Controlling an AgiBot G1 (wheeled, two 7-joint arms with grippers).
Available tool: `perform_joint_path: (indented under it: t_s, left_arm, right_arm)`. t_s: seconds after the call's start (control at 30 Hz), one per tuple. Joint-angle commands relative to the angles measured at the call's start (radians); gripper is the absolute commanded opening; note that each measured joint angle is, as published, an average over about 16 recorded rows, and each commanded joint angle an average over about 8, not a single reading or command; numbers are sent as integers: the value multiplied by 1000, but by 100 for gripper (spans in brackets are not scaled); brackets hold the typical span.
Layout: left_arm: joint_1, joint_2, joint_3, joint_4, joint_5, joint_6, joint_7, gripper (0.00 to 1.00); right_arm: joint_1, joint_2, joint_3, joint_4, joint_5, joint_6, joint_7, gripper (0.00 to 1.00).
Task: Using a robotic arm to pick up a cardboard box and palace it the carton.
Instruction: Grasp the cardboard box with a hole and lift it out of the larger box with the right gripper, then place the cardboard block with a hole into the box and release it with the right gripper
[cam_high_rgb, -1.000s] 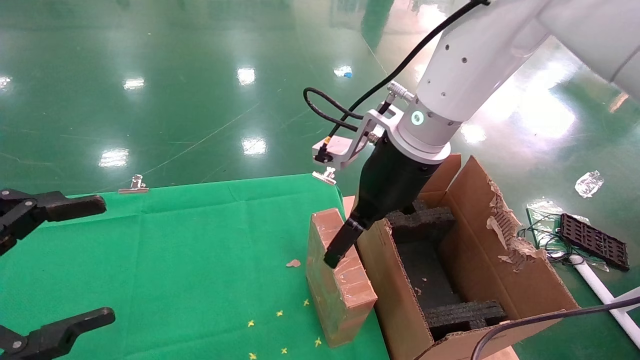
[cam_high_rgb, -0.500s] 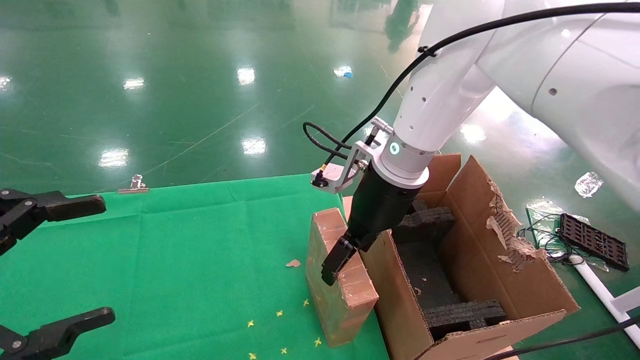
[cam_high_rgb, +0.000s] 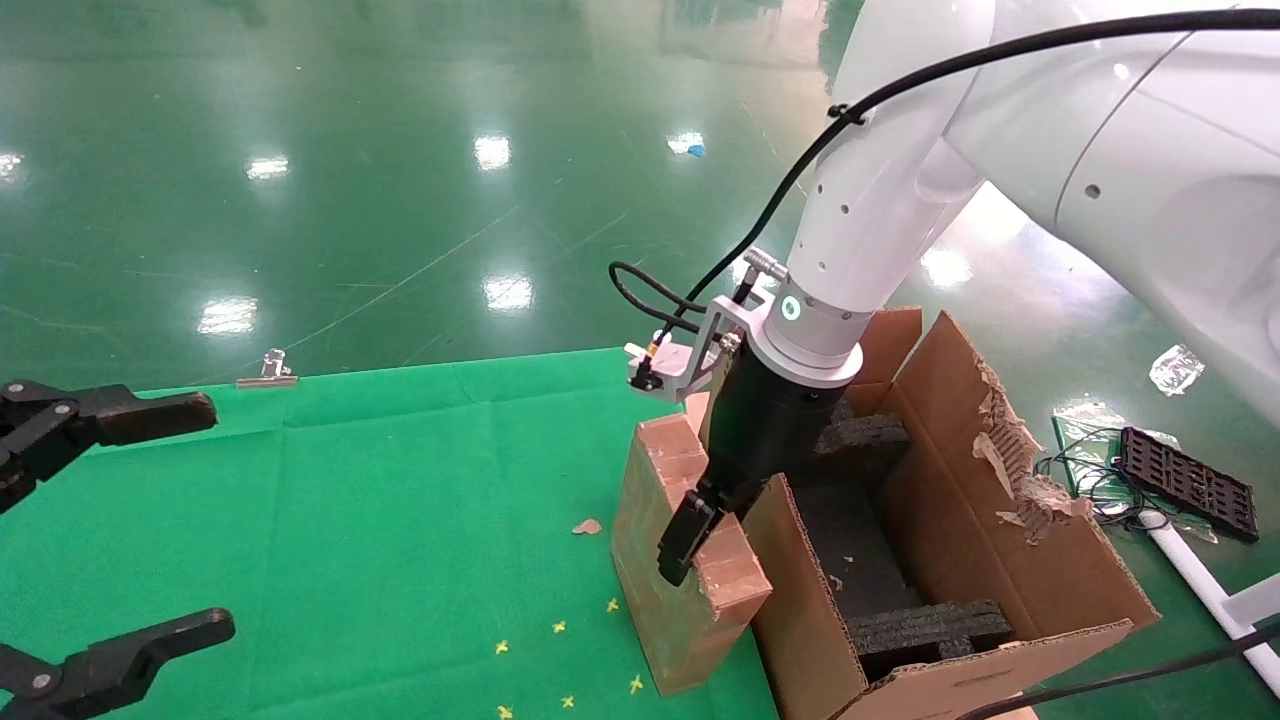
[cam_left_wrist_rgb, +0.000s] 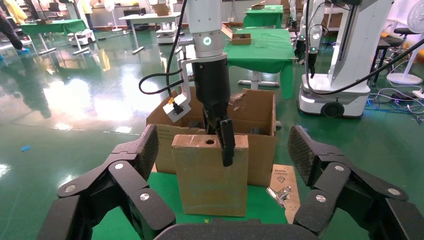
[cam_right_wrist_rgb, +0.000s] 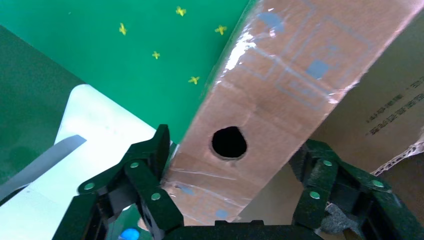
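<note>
The right gripper grabs the cardboard box by its narrow top with the hole (cam_right_wrist_rgb: 260, 115) next, to place it in the carton.
The cardboard box (cam_high_rgb: 660, 600) stands on a narrow edge on the green table (cam_high_rgb: 350, 480), against the carton's near wall. It also shows in the left wrist view (cam_left_wrist_rgb: 210, 175) and the right wrist view (cam_right_wrist_rgb: 280, 90), round hole on top. The right gripper (cam_high_rgb: 715, 545) of the robotic arm (cam_high_rgb: 850, 250) straddles the box's top edge, open. One finger (cam_high_rgb: 685, 540) lies on the table-side face; the other is hidden between box and carton. The carton (cam_high_rgb: 1000, 560) has upright flaps, one torn, and black foam blocks (cam_high_rgb: 930, 630). The left gripper (cam_high_rgb: 160, 520) is open and parked at the far left.
Metal clips (cam_high_rgb: 267, 368) (cam_high_rgb: 650, 350) hold the cloth at the table's far edge. A cardboard scrap (cam_high_rgb: 587, 526) lies next to the box. A black tray (cam_high_rgb: 1190, 480) and cables lie on the floor to the right of the carton.
The right gripper has come down over the box's top edge, its wrist turning. The box's top has shifted slightly toward the carton. The left arm has not moved.
</note>
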Motion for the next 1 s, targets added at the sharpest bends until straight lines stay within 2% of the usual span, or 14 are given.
perform_joint_path:
  t_s: [0.03, 0.37, 0.6, 0.77, 1.0]
  left_arm:
    - [0, 0, 0, 0, 0, 0, 0, 0]
    - [0, 0, 1, 0, -1, 0, 0, 0]
    - [0, -1, 1, 0, -1, -1, 1, 0]
    - [0, -1, 2, 0, -1, -1, 1, 0]
    - [0, -1, 2, 0, -1, -1, 1, 0]
  right_arm:
    - [0, -1, -9, 3, 4, 0, 4, 0]
    - [4, 6, -42, 6, 16, 7, -5, 0]
    - [44, 41, -26, 3, 51, 13, -73, 0]
    - [135, 102, 21, -41, 94, 24, -168, 0]
    - [309, 219, 81, -180, 115, 51, -308, 0]
